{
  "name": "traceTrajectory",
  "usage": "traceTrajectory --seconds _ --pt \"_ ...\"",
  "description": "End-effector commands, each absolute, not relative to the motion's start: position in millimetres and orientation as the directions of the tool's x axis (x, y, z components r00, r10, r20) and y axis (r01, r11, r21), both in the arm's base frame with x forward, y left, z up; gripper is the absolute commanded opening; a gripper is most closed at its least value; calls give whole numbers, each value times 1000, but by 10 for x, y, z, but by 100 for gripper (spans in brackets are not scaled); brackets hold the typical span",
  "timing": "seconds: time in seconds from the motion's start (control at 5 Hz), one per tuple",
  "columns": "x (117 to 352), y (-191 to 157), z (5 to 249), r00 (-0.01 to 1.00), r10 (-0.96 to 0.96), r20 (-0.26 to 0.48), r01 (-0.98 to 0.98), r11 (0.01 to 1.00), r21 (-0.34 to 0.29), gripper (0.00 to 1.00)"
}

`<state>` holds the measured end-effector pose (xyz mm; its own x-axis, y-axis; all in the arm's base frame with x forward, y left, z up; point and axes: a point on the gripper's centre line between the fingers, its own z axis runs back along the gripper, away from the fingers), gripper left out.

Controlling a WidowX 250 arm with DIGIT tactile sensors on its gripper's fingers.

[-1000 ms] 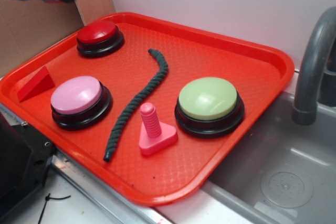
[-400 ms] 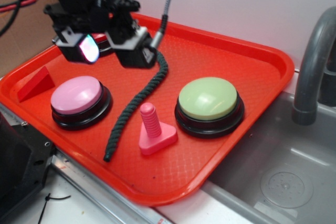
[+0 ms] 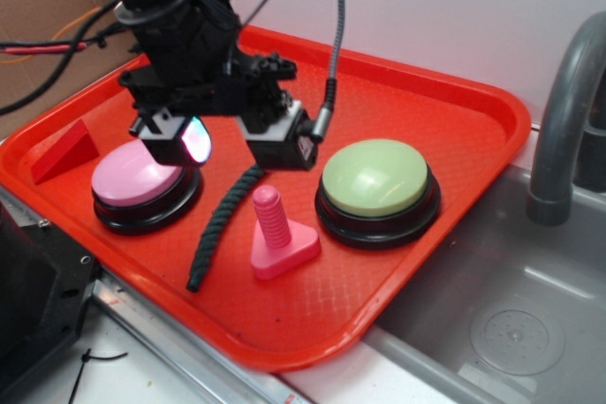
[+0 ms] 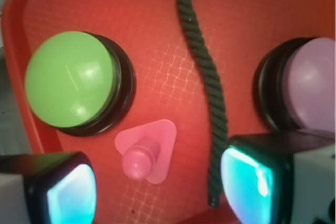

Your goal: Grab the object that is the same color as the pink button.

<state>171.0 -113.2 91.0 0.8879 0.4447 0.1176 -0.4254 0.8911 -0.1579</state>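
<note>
My fingers stop short of the ribbed peg (image 3: 275, 234), high above the red tray, so closing now would miss. My gripper should move down about 5 cm toward the peg next, then close.
The object, a hot-pink ribbed peg (image 3: 275, 234) on a flat triangular base, stands upright near the front of the red tray (image 3: 445, 111). From the wrist it shows as the peg (image 4: 144, 153), just ahead of the gap between my fingers. The pink button (image 3: 128, 182) sits at the left of the tray; the wrist view has the pink button (image 4: 310, 90) at its right edge. My gripper (image 3: 230, 144) hangs open above the tray, behind the peg and beside the pink button. The wrist view shows the gripper (image 4: 160, 190) holding nothing, its glowing pads (image 4: 71, 195) wide apart.
A light-green button (image 3: 374, 177) stands right of the peg. A dark green rope (image 3: 218, 229) lies between the peg and the pink button, partly under my gripper. A red wedge (image 3: 64, 150) sits at the tray's left edge. A grey sink (image 3: 511, 319) and faucet (image 3: 568, 111) are at the right.
My gripper has come from the upper left corner down and to the right over the tray, ending close behind the peg. It now hides the red button. Nothing on the tray has moved.
</note>
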Motion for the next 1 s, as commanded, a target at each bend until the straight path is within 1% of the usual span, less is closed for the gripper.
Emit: traceTrajectory --seconds 0.0,0.2,0.4,0.6,0.8 --pt "1898 -1282 597 907 414 72 -394 898 -197 100" --pt "1910 -1314 485 912 407 58 -392 903 -178 100" --pt "1917 -1310 446 915 401 52 -388 906 -172 3" --pt "1918 -1300 479 914 401 54 -386 905 -179 0" --pt "1914 -1291 511 921 386 59 -370 911 -182 0"
